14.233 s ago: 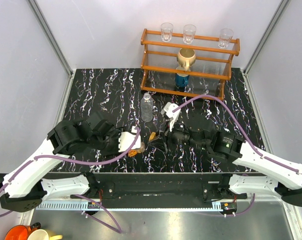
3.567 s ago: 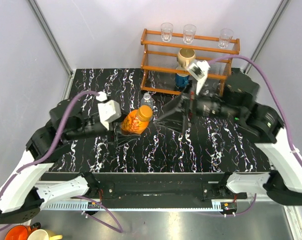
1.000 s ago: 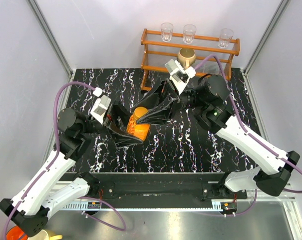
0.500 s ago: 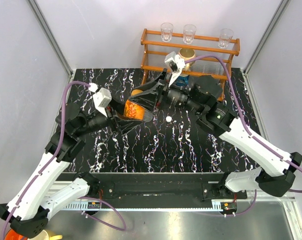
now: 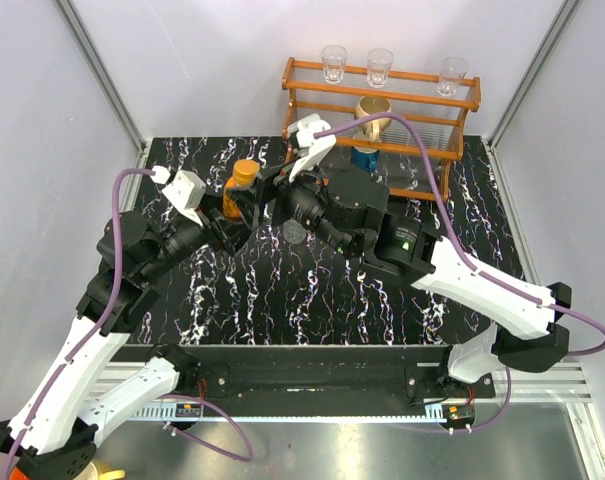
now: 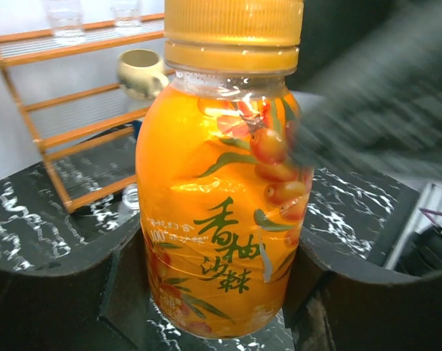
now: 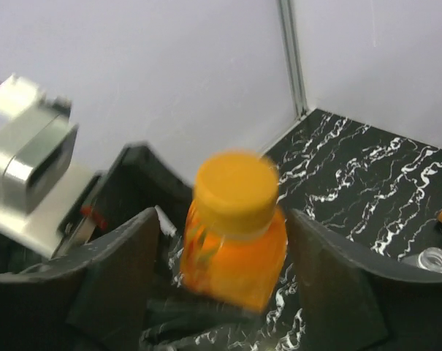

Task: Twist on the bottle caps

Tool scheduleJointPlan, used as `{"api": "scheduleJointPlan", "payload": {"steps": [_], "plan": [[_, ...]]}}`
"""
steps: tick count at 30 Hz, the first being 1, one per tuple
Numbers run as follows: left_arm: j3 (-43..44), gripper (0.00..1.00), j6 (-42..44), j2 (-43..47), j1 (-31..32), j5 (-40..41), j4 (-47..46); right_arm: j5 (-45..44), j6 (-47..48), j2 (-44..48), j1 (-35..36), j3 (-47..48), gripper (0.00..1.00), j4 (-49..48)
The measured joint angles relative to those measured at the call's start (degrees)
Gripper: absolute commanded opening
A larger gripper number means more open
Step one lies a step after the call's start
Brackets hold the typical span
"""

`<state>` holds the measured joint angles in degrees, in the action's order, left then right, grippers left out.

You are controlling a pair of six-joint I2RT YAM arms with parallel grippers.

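Note:
I will next grab the orange cap [image 6: 234,33] by its opposite sides with my right gripper. Then I can screw it on.
The orange bottle [image 6: 221,219] stands upright with its orange cap [image 6: 234,33] sitting on the neck. My left gripper [image 6: 217,292] is shut on the bottle's body, one finger pressed on each side. In the top view the bottle [image 5: 240,200] is at the back left of the table, with the left gripper [image 5: 230,214] below it. My right gripper [image 7: 224,219] is open, its fingers flanking the cap [image 7: 235,186] with a gap on both sides. The clear bottle's open neck [image 7: 431,259] shows at the right edge of that view and behind the orange bottle [image 6: 131,196].
An orange wooden rack [image 5: 382,100] stands at the back right. It holds a tan mug [image 5: 373,115] and clear glasses [image 5: 333,62] on top. The right arm [image 5: 382,235] stretches across the middle of the black marbled table [image 5: 312,300]. The left wall is close behind the bottle.
Both arms have moved the orange bottle toward the back left and it now stands upright. My right gripper has opened off the cap. The left gripper keeps its hold.

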<state>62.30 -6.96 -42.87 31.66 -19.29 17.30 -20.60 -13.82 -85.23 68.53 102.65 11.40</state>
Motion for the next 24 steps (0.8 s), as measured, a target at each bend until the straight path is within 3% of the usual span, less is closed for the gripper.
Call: {"api": "scheduleJointPlan", "payload": {"steps": [4, 6, 11, 19, 24], "plan": [[-0.8, 0.36, -0.7, 0.1, -1.6, 0.7, -2.5, 0.7, 1.7, 0.9, 2.1, 0.0, 0.98, 3.3], [-2.5, 0.37, -2.4, 0.5, -1.7, -2.1, -5.1, 1.7, 2.3, 2.3, 2.3, -0.4, 1.0, 4.1], [-6.5, 0.39, -10.0, 0.3, -2.2, -17.0, -15.1, 8.2, 2.6, 8.9, 0.9, -2.6, 1.0, 4.9], [-8.1, 0.41, -24.5, -1.1, -2.1, -38.7, -34.2, 34.2, 2.4, 19.4, -11.6, -7.1, 1.0, 4.1], [-8.1, 0.41, -30.3, -1.7, -1.0, -45.4, -40.4, 53.3, 3.7, 18.0, -12.4, -8.7, 1.0, -1.5]]}}
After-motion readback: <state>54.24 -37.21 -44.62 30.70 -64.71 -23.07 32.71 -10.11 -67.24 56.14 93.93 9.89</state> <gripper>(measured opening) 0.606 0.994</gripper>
